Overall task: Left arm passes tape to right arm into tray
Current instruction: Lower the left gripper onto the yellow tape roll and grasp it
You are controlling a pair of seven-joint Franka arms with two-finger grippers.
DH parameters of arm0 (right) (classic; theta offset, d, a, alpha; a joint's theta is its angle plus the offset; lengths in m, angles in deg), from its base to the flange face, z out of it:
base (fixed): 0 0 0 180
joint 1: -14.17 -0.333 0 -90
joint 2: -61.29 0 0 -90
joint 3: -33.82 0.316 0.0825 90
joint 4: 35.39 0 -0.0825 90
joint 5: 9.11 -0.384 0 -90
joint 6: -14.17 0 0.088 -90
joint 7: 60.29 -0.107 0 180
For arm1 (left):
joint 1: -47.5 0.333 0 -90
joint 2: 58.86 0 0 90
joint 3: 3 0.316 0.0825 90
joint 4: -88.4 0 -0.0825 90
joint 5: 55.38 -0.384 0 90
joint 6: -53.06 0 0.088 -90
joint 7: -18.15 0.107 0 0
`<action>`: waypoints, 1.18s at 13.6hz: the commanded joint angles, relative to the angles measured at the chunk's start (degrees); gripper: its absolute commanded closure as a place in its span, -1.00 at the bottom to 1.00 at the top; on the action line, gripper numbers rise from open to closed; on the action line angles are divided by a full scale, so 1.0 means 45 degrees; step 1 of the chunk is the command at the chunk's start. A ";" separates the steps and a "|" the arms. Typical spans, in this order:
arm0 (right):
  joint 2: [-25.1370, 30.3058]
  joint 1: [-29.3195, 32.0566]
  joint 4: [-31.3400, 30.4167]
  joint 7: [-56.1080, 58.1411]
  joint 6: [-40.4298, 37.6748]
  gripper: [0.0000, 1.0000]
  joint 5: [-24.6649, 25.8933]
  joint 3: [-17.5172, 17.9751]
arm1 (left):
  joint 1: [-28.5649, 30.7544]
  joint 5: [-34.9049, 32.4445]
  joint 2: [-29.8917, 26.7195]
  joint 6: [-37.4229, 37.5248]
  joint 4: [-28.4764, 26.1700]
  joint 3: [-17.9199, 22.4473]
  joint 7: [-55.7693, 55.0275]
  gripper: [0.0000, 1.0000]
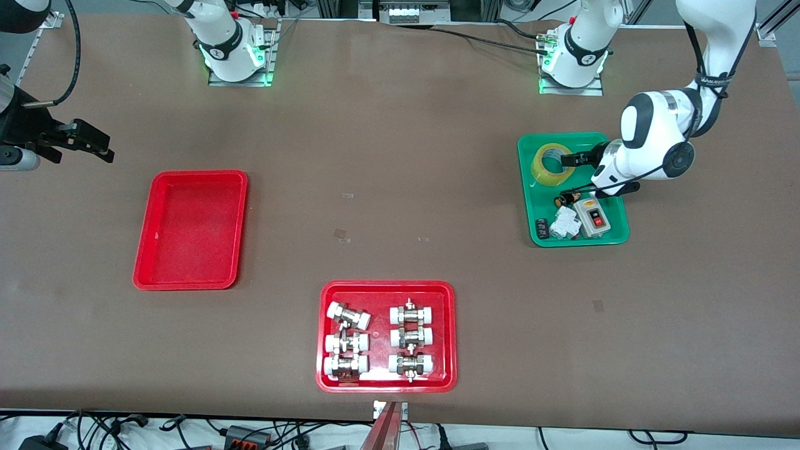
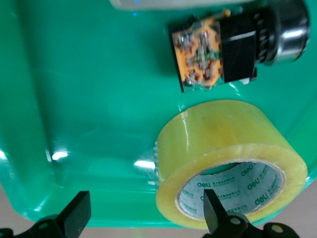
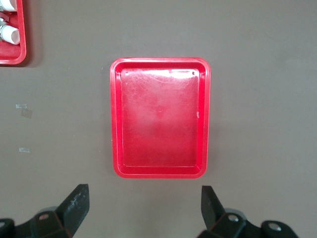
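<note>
The left gripper is ready to close, as its fingers are on either side of the tape's side [image 2: 171, 191], one of them inside its hole [image 2: 242, 186]. Closing now would hold the tape.
The tape [image 1: 539, 170], a yellowish roll, lies tilted in the green tray [image 1: 615, 236] at the left arm's end of the table. My left gripper [image 1: 570, 162] is low over it and open. In the left wrist view one fingertip [image 2: 212, 210] is in front of the roll's hole and the other fingertip [image 2: 77, 213] is outside the roll, with the wall of the tape [image 2: 223, 134] between them; my left gripper [image 2: 146, 214] holds nothing. The plain red tray [image 1: 144, 250] lies empty toward the right arm's end. My right gripper [image 1: 100, 149] waits open above the table beside it, seeing the tray [image 3: 115, 119] from above; my right gripper [image 3: 144, 208] is empty.
The green tray [image 2: 74, 124] also holds a black and orange part [image 2: 203, 54], a grey switch box [image 1: 594, 217] and a white part [image 1: 565, 222]. A second red tray [image 1: 449, 337] with white-capped pipe fittings lies near the front edge.
</note>
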 commanded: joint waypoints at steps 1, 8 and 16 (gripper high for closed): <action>-0.0103 0.0040 0.0302 0.0206 -0.0159 -1.00 0.0006 0.0021 | 0.0093 0.0349 -0.0071 -0.0150 -0.0102 -0.0202 -0.0058 -0.70; -0.0103 0.0040 0.0302 0.0343 -0.0295 -1.00 0.0065 0.0021 | 0.0171 0.0544 -0.0091 0.0007 0.0015 -0.0202 0.0176 0.67; -0.0084 -0.0018 0.0302 0.0402 -0.0335 -1.00 0.0006 0.0060 | 0.0229 0.0505 -0.0345 0.3748 0.3405 -0.0047 0.0487 0.81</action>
